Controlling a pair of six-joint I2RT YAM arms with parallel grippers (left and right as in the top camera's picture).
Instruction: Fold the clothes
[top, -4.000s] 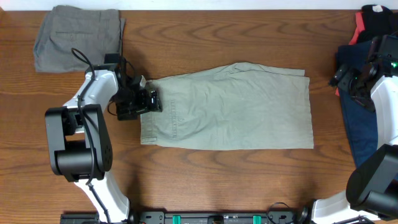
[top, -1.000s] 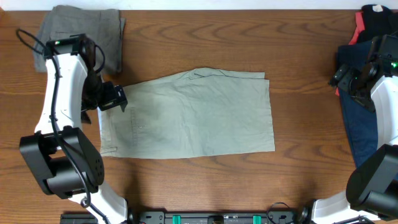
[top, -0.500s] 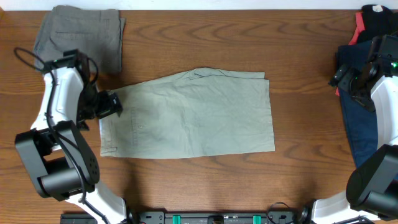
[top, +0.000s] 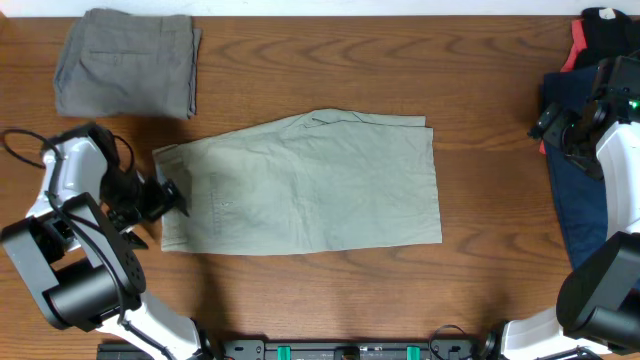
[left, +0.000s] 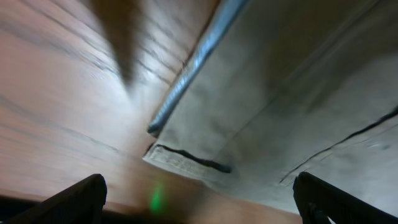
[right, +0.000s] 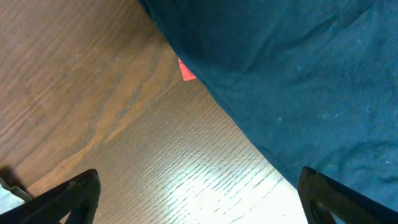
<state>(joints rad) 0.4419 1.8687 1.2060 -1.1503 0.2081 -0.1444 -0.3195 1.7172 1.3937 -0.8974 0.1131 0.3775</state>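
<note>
My left gripper needs to grab the pale khaki shorts (top: 310, 185) by the waistband corner (top: 173, 243) next, to fold the waistband over toward the leg ends.
The pale khaki shorts (top: 310, 185) lie flat, folded in half, in the middle of the wooden table. My left gripper (top: 165, 195) is open and empty at their left edge, low over the waistband; the left wrist view shows the waistband corner (left: 186, 163) between its fingertips (left: 199, 202). My right gripper (top: 560, 125) is open and empty at the far right, over the edge of a navy garment (top: 575, 200). In the right wrist view its fingertips (right: 199, 199) span bare wood beside the navy cloth (right: 298, 74).
Folded dark grey shorts (top: 125, 62) lie at the back left. At the back right, black (top: 605, 30) and red (top: 577, 45) garments are piled with the navy one. A black rail (top: 350, 350) runs along the front edge.
My left gripper dragged the shorts to the left, then let go. It has since swung down along the left edge of the shorts toward the front. The right arm has not moved.
</note>
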